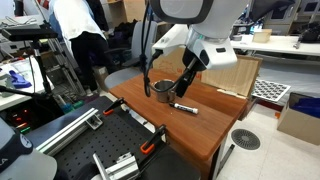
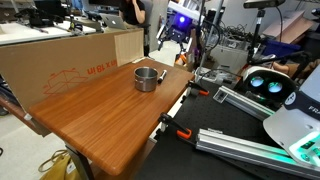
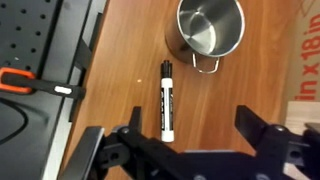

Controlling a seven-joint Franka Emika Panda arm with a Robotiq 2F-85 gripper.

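My gripper's fingers are above the marker (image 1: 184,106) (image 3: 165,100), which lies flat on the wood. They would miss it if I closed now, so my gripper needs to first go lower.
My gripper (image 3: 192,125) hangs open above the wooden table (image 3: 120,60), with nothing between its fingers. A black and white marker (image 3: 165,100) lies flat on the wood just ahead of my left finger (image 3: 134,120), pointing away from me. Beyond it stands an empty metal cup (image 3: 210,28) with a small handle. In an exterior view the gripper (image 1: 186,88) hovers over the marker (image 1: 184,106), with the cup (image 1: 160,90) beside it. From the opposite side, the cup (image 2: 146,78) sits near the table's far end, below the gripper (image 2: 168,40).
A cardboard box (image 2: 70,55) runs along one table side, also seen as the box (image 1: 235,72). A black perforated board (image 3: 30,40) with an orange clamp (image 3: 15,82) borders the other side. A person (image 1: 80,40) stands behind, and a table edge (image 1: 215,135) is near.
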